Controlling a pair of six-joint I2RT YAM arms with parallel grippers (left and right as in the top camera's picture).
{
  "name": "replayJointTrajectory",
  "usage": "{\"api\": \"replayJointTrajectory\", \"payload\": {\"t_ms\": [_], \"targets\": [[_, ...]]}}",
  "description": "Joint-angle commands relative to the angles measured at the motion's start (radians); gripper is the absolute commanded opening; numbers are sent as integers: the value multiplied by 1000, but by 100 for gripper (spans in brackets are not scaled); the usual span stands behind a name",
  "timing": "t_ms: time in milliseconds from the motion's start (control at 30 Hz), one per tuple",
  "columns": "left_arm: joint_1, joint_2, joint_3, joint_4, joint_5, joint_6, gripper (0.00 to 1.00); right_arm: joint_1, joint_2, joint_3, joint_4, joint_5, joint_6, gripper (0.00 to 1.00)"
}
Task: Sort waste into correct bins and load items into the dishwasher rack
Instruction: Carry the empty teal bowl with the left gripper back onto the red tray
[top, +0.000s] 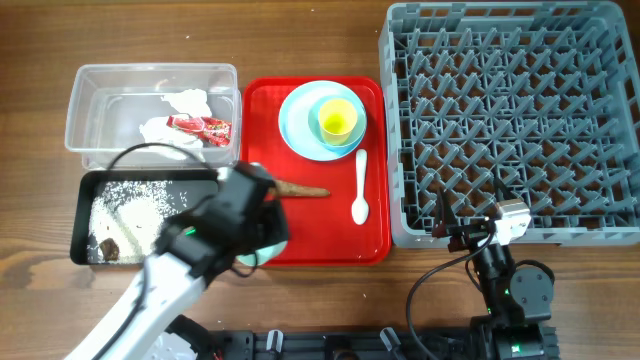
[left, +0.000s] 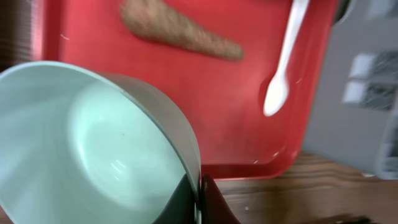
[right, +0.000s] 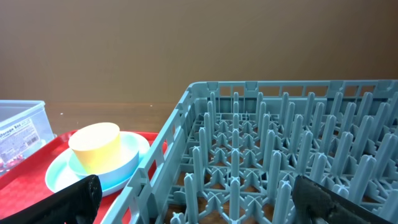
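Observation:
I need to lower the mint-green bowl and make it level before I open my left gripper, because the bowl is tilted high above the red tray's bottom.
My left gripper (left: 200, 198) is shut on the rim of the mint-green bowl (left: 93, 155), over the front left of the red tray (top: 320, 240); in the overhead view the arm hides most of the bowl (top: 246, 259). A brown sausage-like scrap (top: 300, 190) and a white spoon (top: 360, 188) lie on the tray. The yellow cup (top: 337, 118) sits in the pale blue bowl (top: 352, 138) on the pale blue plate (top: 296, 118). Napkins (top: 178, 118) and a red wrapper (top: 200, 126) lie in the clear tub (top: 85, 85). My right gripper (right: 205, 205) is open and empty at the grey rack's (top: 510, 120) front edge.
The black tray (top: 82, 210) at the front left holds white grains (top: 135, 205) and a small brown scrap (top: 107, 247). The rack fills the right side, its pegs upright. Bare wooden table lies in front of the trays.

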Motion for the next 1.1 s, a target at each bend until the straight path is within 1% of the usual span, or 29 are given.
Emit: {"api": "replayJointTrajectory", "payload": {"t_ms": [0,133,233,267,300,333,367,467,700,767,867,900,967,1000,1033,1067], "targets": [[-95,154,7,62,-106,-37,4,-4,-7,-1,5,10,-8,100],[-114,289,7,116,-110,-40,4,-4,-7,-1,5,10,-8,100],[-115,333,7,113,-108,-40,5,-4,-7,-1,5,10,-8,100],[-114,338,7,110,-105,-40,13,-4,-7,-1,5,10,-8,100],[-114,338,7,109,-105,-40,24,-4,-7,-1,5,10,-8,100],[-114,337,7,110,-105,-40,30,-4,-7,-1,5,10,-7,100],[-114,333,7,113,-106,-40,34,-4,-7,-1,5,10,-8,100],[-106,322,31,113,-107,-39,40,-4,-7,-1,5,10,-8,100],[-87,306,143,112,-140,-39,42,-4,-7,-1,5,10,-8,100],[-67,306,162,113,-144,-39,45,-4,-7,-1,5,10,-8,100],[-37,314,163,141,-145,-40,43,-4,-7,-1,5,10,-8,99],[-34,322,163,158,-149,-45,38,-4,-7,-1,5,10,-8,100],[-33,349,163,198,-168,-82,23,-4,-7,-1,5,10,-8,100],[-33,366,163,216,-170,-93,17,-4,-7,-1,5,10,-7,100],[-33,392,163,231,-169,-107,15,-4,-7,-1,5,10,-8,100],[-33,417,163,232,-169,-129,15,-4,-7,-1,5,10,-7,100]]}}
